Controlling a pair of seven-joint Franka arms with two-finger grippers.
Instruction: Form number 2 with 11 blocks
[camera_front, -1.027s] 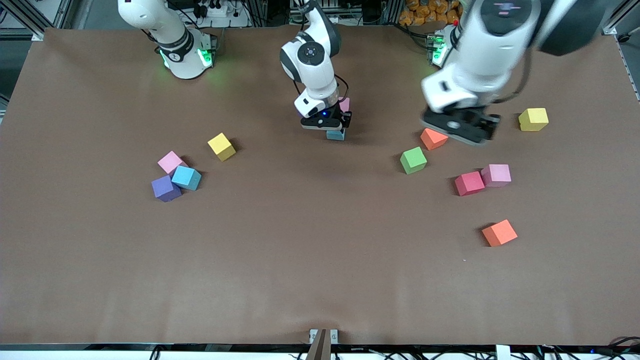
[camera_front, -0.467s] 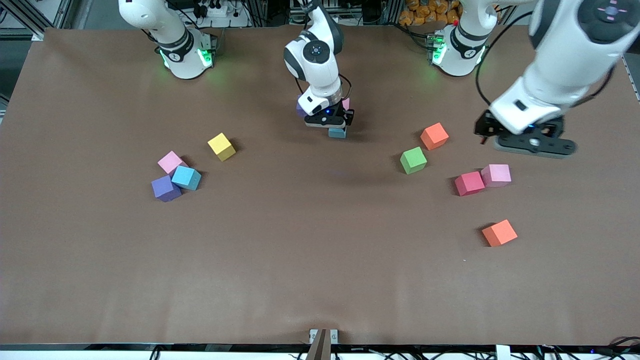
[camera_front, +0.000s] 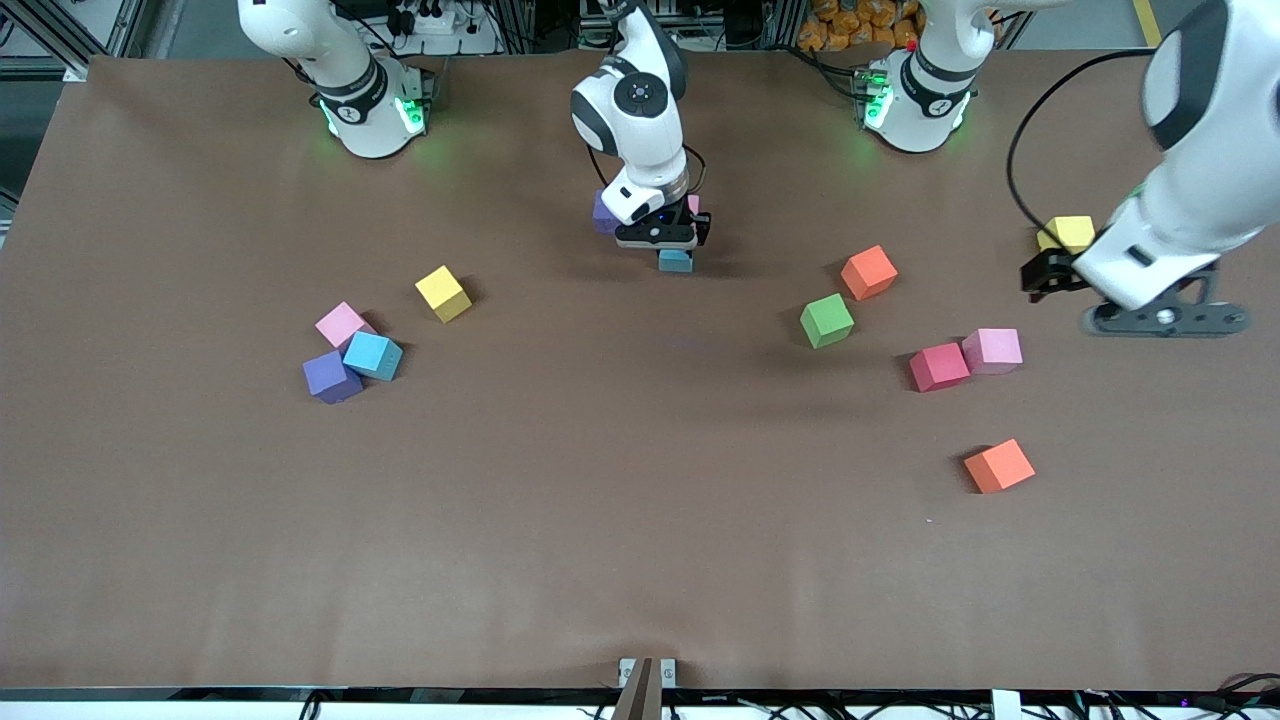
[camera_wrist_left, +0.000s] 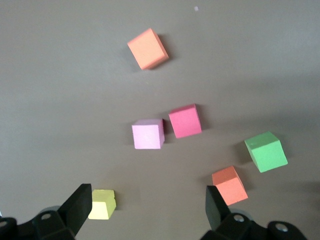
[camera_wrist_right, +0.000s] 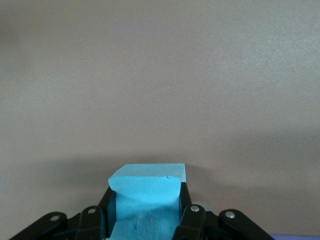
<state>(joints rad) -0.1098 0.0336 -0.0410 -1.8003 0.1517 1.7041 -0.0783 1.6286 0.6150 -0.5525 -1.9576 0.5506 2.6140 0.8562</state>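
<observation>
My right gripper should open now, because the blue block's lower edge is on the tabletop beside the row and the block would stand there.
My right gripper is shut on a blue block, low over the table's middle. A purple block and a pink block lie close beside it, partly hidden by the hand. My left gripper hangs open and holds nothing, over the table by a yellow block. Scattered blocks: orange, green, red, pink, orange, yellow, pink, blue, purple. No number 2 shows.
The brown table is bare across the wide strip nearest the front camera. Both arm bases stand along the edge farthest from the front camera. A small bracket sits at the nearest edge.
My left arm has swung from over the orange block toward its own end of the table, stopping by the yellow block. My right gripper has hardly moved with the blue block.
</observation>
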